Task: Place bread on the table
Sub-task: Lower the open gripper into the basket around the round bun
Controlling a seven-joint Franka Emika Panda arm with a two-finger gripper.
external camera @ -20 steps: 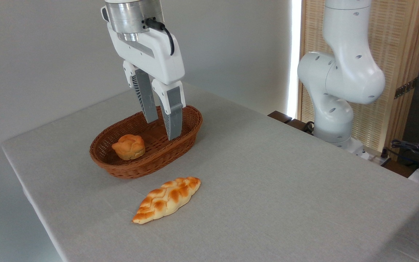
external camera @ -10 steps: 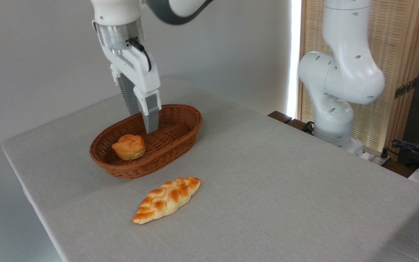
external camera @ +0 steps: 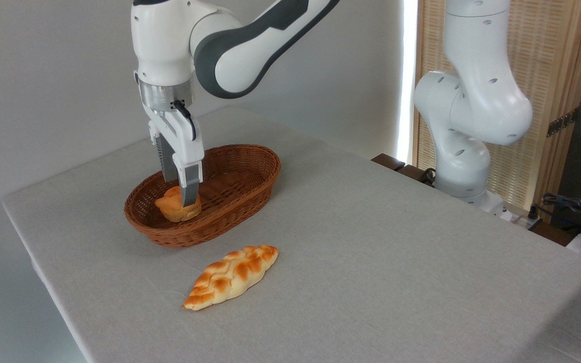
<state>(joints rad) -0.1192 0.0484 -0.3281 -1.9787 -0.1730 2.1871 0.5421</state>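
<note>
The gripper grabs the bread by the sides of its rounded top (external camera: 173,198) next, to put it on the tabletop.
The bread (external camera: 171,209), a small round golden-orange bun, lies in the left end of an oval brown wicker basket (external camera: 242,194) on the grey-clothed table (external camera: 396,252). My gripper (external camera: 180,193) points straight down into the basket and is open. Its grey fingers stand on either side of the bun's top. The front finger (external camera: 189,190) overlaps the bun's right upper part, and the rear finger is partly hidden behind it. I cannot tell whether the pads touch the bun.
A long flat braided loaf (external camera: 232,276) lies on the cloth in front of the basket. The arm's white base (external camera: 472,131) stands beyond the table's right far edge, before a slatted wooden screen. Cables and gear sit at the far right.
The gripper has moved left and down, from above the basket's middle to straddling the bun. The bun, basket and braided loaf have not moved.
</note>
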